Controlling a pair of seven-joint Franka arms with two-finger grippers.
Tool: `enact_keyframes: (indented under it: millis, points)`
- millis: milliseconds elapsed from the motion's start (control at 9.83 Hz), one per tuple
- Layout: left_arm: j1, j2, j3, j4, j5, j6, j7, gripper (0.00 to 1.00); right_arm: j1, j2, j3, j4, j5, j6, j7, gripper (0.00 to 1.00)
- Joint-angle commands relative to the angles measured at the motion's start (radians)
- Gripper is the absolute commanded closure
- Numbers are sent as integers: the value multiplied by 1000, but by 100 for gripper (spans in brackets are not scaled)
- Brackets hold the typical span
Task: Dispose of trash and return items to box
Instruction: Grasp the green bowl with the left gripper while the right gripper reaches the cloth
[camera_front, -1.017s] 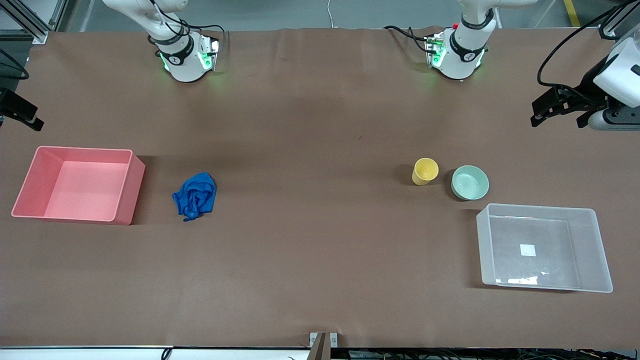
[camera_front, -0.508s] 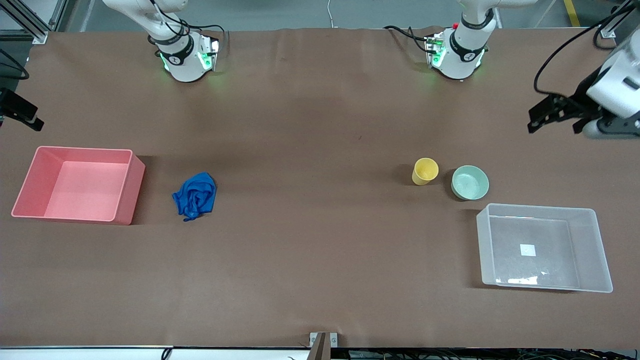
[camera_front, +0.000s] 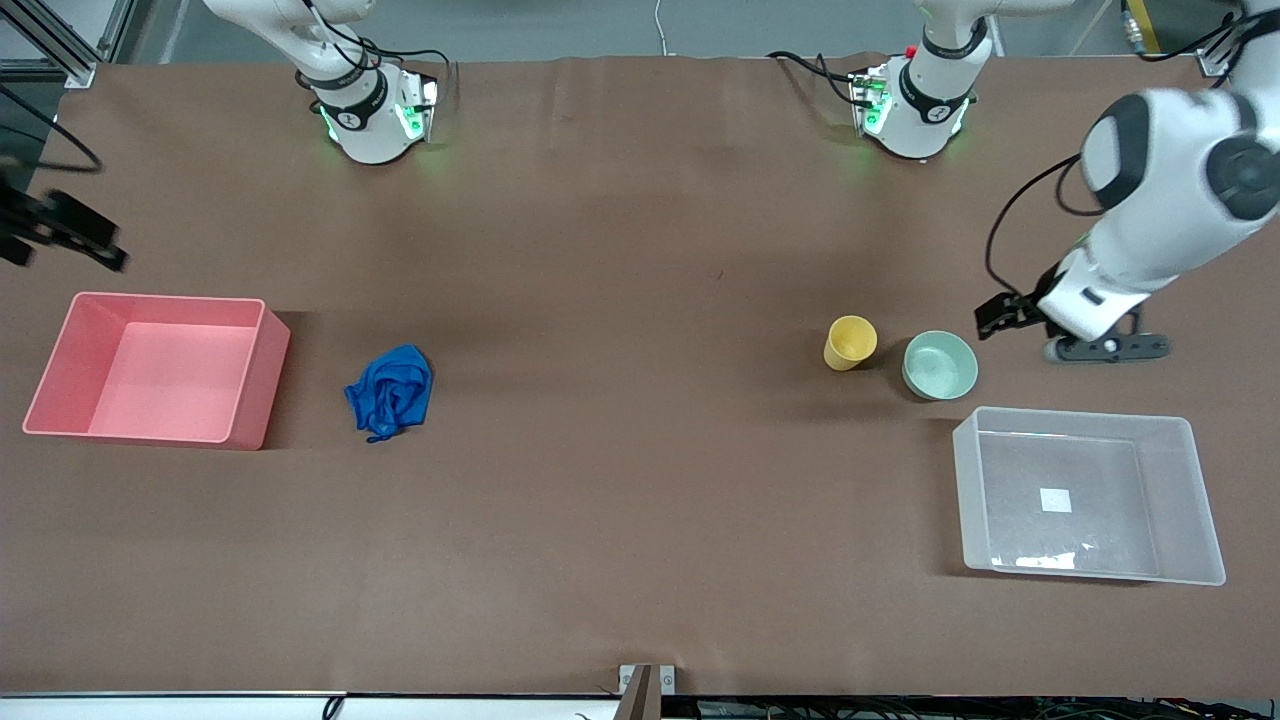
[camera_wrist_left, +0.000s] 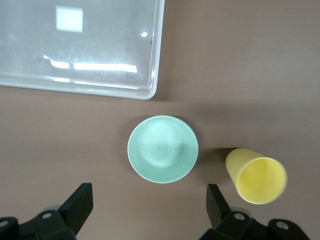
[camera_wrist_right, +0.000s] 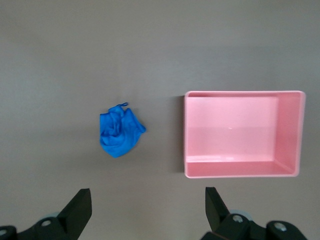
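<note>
Next, my left gripper grabs the mint-green bowl by its rim (camera_front: 975, 359) (camera_wrist_left: 163, 181), to return the bowl to the clear box.
The mint-green bowl (camera_front: 940, 365) and the yellow cup (camera_front: 850, 342) stand side by side on the brown table. The clear box (camera_front: 1088, 495) sits empty, nearer the front camera than the bowl. The blue cloth (camera_front: 390, 390) lies beside the pink bin (camera_front: 155, 368). My left gripper (camera_front: 1030, 325) is open and empty, well above the table near the bowl. In the left wrist view it (camera_wrist_left: 147, 207) faces the bowl (camera_wrist_left: 163, 149), cup (camera_wrist_left: 257, 174) and box (camera_wrist_left: 150, 60). My right gripper (camera_front: 70, 235) is open and empty, high above the cloth (camera_wrist_right: 120, 134) and bin (camera_wrist_right: 242, 134). Its jaws (camera_wrist_right: 147, 207) stand wide apart.
The pink bin is empty and sits near the right arm's end of the table. The two arm bases (camera_front: 370, 110) (camera_front: 915, 100) stand along the table's edge farthest from the front camera. The left arm's white forearm (camera_front: 1170, 200) hangs over the table near the bowl.
My left arm has swung in from the table's end toward the bowl. My right gripper has shifted slightly inward over its end of the table. Objects have not moved.
</note>
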Motion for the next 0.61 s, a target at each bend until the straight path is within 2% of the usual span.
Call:
enact_keyframes:
  millis: [0,203,305,508]
  points:
    - [11,100,1,-59,2,110,10,0,48,126,15,-97,5,142,67,0]
    - [17,199,4,-70,0,203,8,0,48,274,58,-154,5,270,74,0]
    - [22,242,15,-70,0,263,8,0,41,288,69,-259,3,431,74,0]
    - [22,282,16,-70,0,282,8,1,29,319,71,-468,-6,765,71,0]
